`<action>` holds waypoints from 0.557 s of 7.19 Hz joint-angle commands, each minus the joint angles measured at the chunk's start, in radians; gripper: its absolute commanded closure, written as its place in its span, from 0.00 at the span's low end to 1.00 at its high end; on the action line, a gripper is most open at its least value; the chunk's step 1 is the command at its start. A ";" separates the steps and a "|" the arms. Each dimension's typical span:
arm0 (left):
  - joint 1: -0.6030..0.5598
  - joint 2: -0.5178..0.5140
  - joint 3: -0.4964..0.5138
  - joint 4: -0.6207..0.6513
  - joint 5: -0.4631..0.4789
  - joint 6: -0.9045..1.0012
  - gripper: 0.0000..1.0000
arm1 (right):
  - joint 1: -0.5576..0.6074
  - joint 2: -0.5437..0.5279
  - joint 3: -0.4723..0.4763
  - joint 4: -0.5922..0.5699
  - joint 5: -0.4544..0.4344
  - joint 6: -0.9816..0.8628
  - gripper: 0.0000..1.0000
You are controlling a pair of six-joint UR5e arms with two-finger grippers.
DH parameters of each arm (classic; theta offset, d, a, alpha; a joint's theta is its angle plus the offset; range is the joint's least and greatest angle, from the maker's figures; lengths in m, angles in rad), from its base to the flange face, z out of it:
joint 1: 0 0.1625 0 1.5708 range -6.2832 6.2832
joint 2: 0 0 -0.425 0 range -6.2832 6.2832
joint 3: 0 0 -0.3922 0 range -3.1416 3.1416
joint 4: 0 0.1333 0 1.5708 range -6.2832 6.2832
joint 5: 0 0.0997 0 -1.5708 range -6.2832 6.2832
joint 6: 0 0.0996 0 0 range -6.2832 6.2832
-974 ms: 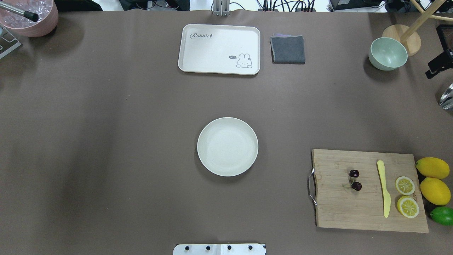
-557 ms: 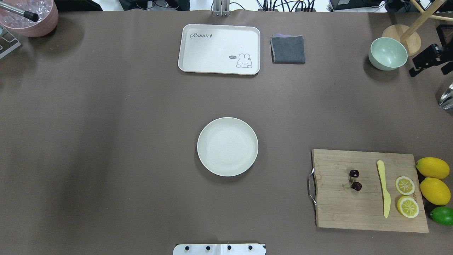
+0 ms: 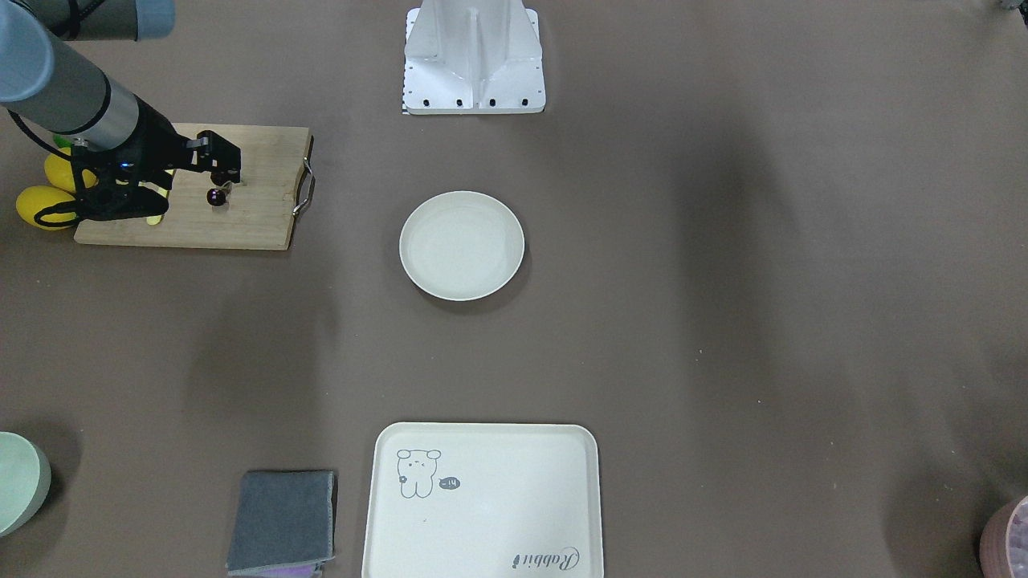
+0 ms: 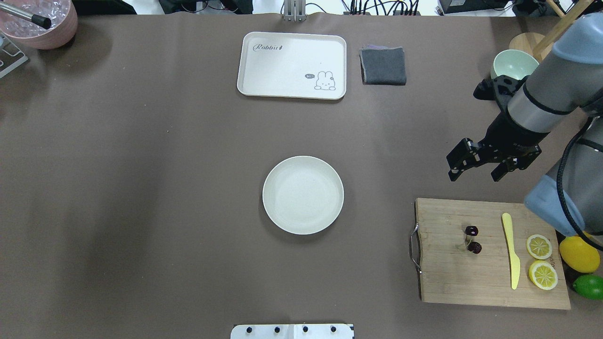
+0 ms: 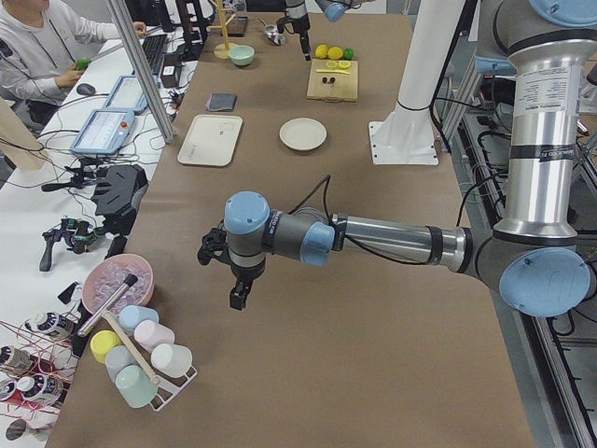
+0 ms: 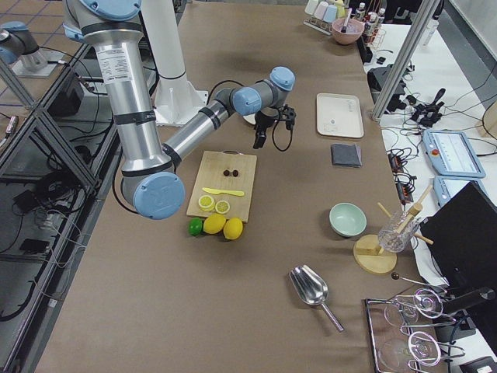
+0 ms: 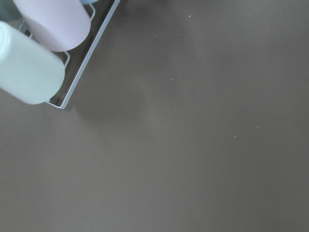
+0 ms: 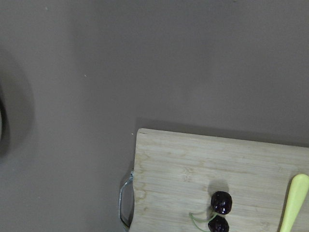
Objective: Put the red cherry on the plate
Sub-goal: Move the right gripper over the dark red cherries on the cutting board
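My right gripper should next grab the red cherry itself to plate it.
The red cherry (image 4: pixel 472 239), a dark glossy pair on thin stems, lies on the wooden cutting board (image 4: pixel 452 282) at the right; it also shows as the cherry (image 8: pixel 219 212) in the right wrist view and the cherry (image 3: pixel 215 195) from the front. The round off-white plate (image 4: pixel 303 195) sits bare at the table's middle, well left of the board. My right gripper (image 4: pixel 473 175) hangs open above the table just beyond the board's far edge, holding nothing. My left gripper (image 5: pixel 238 291) shows only in the exterior left view, low over the table's left end; I cannot tell its state.
On the board lie a yellow knife (image 4: pixel 511 249) and two lemon halves (image 4: pixel 539 247); two whole lemons (image 4: pixel 579 254) and a lime (image 4: pixel 589 286) sit beside it. A rabbit tray (image 4: pixel 292 65), grey cloth (image 4: pixel 383 66) and mint bowl (image 4: pixel 511 66) line the far side. A cup rack (image 7: pixel 77 72) stands near the left gripper.
The right arm has swung in from the right edge; its gripper moved left and nearer, from beside the mint bowl to just beyond the cutting board. Cherry and plate stayed put.
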 commanded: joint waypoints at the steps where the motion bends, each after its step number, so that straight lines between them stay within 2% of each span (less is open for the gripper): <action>1: 0.006 0.005 -0.028 0.000 0.001 -0.015 0.02 | -0.051 -0.114 0.014 0.089 -0.080 -0.007 0.00; 2: 0.006 0.005 -0.034 0.000 0.002 -0.015 0.02 | -0.073 -0.243 0.002 0.309 -0.129 -0.007 0.00; 3: 0.007 0.006 -0.042 0.000 0.001 -0.015 0.02 | -0.073 -0.309 -0.064 0.518 -0.133 0.010 0.00; 4: 0.009 0.006 -0.042 0.001 0.001 -0.015 0.02 | -0.079 -0.301 -0.098 0.546 -0.136 0.083 0.00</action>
